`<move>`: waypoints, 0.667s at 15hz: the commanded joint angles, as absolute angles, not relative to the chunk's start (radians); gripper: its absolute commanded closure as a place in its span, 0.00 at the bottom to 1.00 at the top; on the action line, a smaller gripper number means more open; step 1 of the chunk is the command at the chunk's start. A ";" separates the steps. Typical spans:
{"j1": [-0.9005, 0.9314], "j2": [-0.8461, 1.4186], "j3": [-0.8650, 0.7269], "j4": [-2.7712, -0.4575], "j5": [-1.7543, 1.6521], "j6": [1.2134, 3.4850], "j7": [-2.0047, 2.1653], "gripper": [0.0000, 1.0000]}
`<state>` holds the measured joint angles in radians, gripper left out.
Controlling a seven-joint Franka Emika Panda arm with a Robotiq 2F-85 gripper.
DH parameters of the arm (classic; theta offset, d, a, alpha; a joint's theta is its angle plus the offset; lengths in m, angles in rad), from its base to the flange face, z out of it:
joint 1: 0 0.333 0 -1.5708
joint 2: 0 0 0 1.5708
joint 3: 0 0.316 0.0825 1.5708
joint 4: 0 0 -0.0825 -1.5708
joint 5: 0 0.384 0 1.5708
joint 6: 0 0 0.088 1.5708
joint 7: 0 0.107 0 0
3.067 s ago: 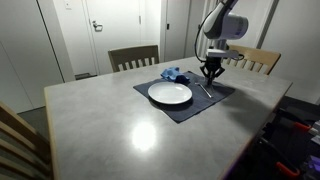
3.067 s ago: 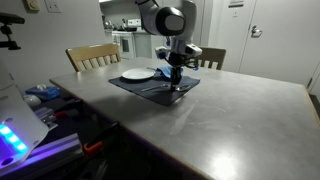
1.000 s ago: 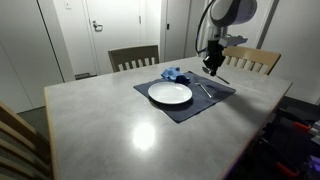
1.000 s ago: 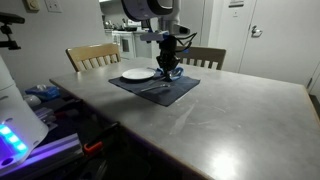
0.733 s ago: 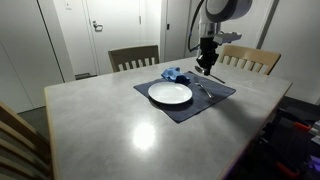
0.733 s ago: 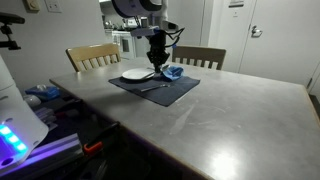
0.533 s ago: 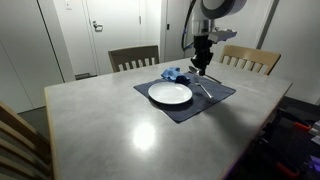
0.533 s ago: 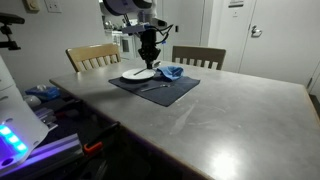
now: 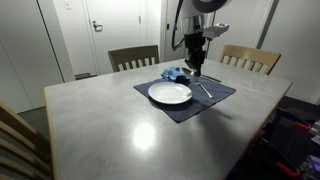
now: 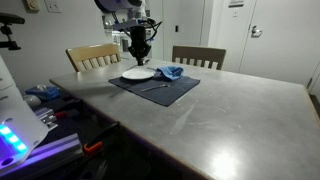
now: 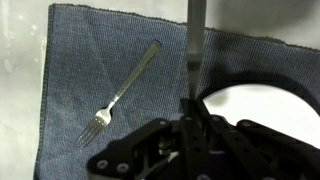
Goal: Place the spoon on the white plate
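Observation:
The robot should keep its gripper closed on the spoon, move it over the white plate (image 9: 170, 93) and lower it about 8 cm before letting go, because the spoon's handle still hangs over the placemat (image 9: 218, 97), beside the plate's rim.
My gripper (image 9: 193, 64) hangs above the far edge of the white plate (image 9: 170, 93), which lies on a dark blue placemat (image 9: 218, 97). In the wrist view the gripper (image 11: 190, 112) is shut on a thin metal spoon handle (image 11: 194, 40) that sticks out over the placemat (image 11: 80, 50). The spoon's bowl is hidden between the jaws. The plate (image 11: 252, 100) shows just beside the jaws. In the other exterior view the gripper (image 10: 138, 52) is to the right of the plate (image 10: 138, 73).
A fork (image 11: 125, 88) lies diagonally on the placemat, also seen in an exterior view (image 9: 205, 90). A crumpled blue cloth (image 9: 175, 73) sits at the mat's far edge. Wooden chairs (image 9: 133, 57) stand behind the grey table (image 9: 110, 125).
The gripper has lifted from the placemat's side near the fork and moved across, above the far edge of the plate, carrying the spoon. The fork stays put.

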<state>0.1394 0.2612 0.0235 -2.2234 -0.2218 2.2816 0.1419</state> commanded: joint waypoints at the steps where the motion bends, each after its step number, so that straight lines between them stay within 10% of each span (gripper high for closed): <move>1: 0.144 0.328 0.044 -2.149 -0.262 2.222 0.072 0.98; 10: 0.180 0.432 0.061 -2.085 -0.306 2.238 0.054 0.98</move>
